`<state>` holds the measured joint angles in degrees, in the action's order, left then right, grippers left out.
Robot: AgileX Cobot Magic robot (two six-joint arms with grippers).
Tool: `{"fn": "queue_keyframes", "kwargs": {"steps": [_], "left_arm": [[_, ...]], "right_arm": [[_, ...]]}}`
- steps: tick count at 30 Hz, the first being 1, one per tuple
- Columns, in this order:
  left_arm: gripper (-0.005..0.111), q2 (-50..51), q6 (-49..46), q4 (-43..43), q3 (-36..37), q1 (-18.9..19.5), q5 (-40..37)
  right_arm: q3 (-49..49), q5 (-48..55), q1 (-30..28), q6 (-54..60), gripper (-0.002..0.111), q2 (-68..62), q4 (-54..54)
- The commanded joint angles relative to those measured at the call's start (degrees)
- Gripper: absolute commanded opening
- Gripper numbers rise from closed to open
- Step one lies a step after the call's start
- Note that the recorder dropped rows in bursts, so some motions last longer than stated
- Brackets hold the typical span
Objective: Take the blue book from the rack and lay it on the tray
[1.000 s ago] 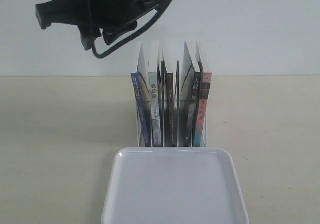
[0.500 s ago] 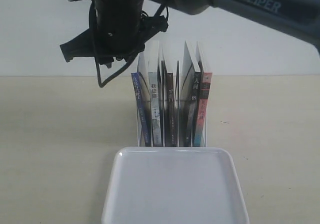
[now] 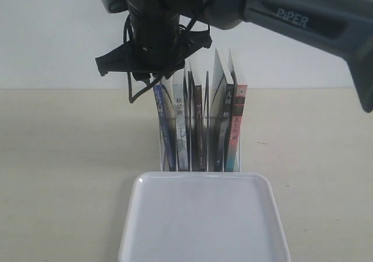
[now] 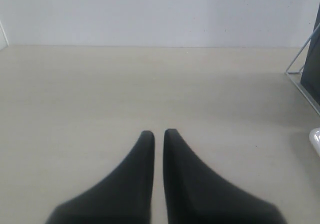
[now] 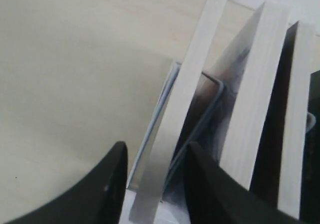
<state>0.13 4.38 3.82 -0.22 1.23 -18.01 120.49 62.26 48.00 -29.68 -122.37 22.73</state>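
Note:
Next, my right gripper pinches the blue book [image 3: 164, 128] by the top of its front and back covers [image 3: 158, 90] to lay it on the tray.
The blue book [image 3: 164, 128] stands at the left end of the clear rack [image 3: 208, 98], its spine facing the white tray [image 3: 140, 183] that lies just in front. My right gripper [image 3: 156, 75] reaches across from the right and hangs over that end of the rack. In the right wrist view the right gripper [image 5: 156, 151] is open, and its two fingers straddle the blue book's [image 5: 185, 109] pale page edge. Whether they touch it does not show. My left gripper [image 4: 158, 132] is shut on nothing above bare table, out of the exterior view.
Other books share the rack: a grey-spined one [image 3: 181, 128], dark ones [image 3: 198, 128] and a red-and-teal one [image 3: 236, 128]. The left wrist view catches the rack's edge [image 4: 302, 79] and a tray corner [image 4: 316, 139] at one side. A white wall stands behind.
The right arm has swung in from the upper left and come down and rightward, until its gripper is over the left end of the rack. The books and tray have not moved.

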Motion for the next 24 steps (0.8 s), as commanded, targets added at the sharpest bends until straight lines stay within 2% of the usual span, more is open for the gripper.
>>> {"fn": "queue_keyframes", "kwargs": {"steps": [1,4,5,6,7,8,16,24], "left_arm": [[0.006,-0.1,-0.1,0.2,0.2,-0.5,0.4],[0.006,-0.1,-0.1,0.2,0.2,-0.5,0.4],[0.006,-0.1,-0.1,0.2,0.2,-0.5,0.4],[0.006,-0.1,-0.1,0.2,0.2,-0.5,0.4],[0.006,-0.1,-0.1,0.2,0.2,-0.5,0.4],[0.006,-0.1,-0.1,0.2,0.2,-0.5,0.4],[0.006,-0.1,-0.1,0.2,0.2,-0.5,0.4],[0.006,-0.1,-0.1,0.2,0.2,-0.5,0.4]], "right_arm": [[0.1,0.1,-0.8,-0.4,0.036,-1.7,-2.9],[0.1,0.1,-0.8,-0.6,0.036,-2.2,-3.9],[0.1,0.1,-0.8,-0.7,0.030,-2.2,-4.2],[0.1,0.3,-0.8,-0.7,0.019,-2.2,-4.2],[0.1,0.5,-0.8,-0.7,0.003,-2.2,-4.2],[0.1,0.5,-0.8,-0.3,0.000,-2.2,-4.2],[0.2,0.5,-0.8,-0.2,0.000,-1.3,-3.9],[0.2,-0.2,-0.8,-0.2,0.000,5.0,-2.7]]}}
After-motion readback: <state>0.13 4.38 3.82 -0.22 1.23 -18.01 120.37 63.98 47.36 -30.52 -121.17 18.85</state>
